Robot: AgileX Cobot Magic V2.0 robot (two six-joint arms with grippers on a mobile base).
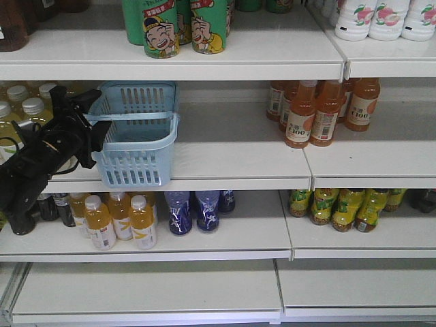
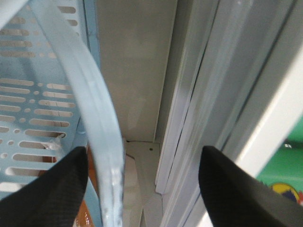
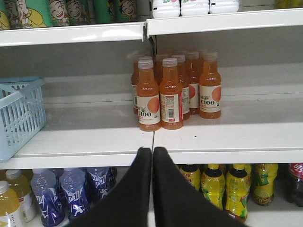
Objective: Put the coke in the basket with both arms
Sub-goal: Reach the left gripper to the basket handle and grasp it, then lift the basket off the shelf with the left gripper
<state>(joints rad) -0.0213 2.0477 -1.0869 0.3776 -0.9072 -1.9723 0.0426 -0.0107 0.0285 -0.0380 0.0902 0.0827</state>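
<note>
Next, my left gripper takes hold of the light blue basket (image 1: 136,157) by its flat handle (image 1: 122,117) to bring the basket along for the coke.
The light blue basket (image 1: 136,136) stands at the left of the middle shelf. It also shows at the left edge of the right wrist view (image 3: 19,113). My left gripper (image 1: 95,121) is at the basket's left end. In the left wrist view it (image 2: 142,158) is open, and the basket's flat handle (image 2: 102,127) runs between the jaws, close to the left finger (image 2: 71,170). My right gripper (image 3: 152,152) is shut and empty, in front of the middle shelf's edge. It is out of the front view. The red-labelled coke bottle is at the right edge of the right wrist view, on the lower shelf.
Orange C100 bottles (image 3: 161,94) stand on the middle shelf to the right of the basket. Green cartoon cans (image 1: 161,30) and white bottles (image 1: 371,17) are on the top shelf. Orange juice (image 1: 119,221), blue bottles (image 1: 197,211) and yellow-green bottles (image 1: 340,208) fill the lower shelf.
</note>
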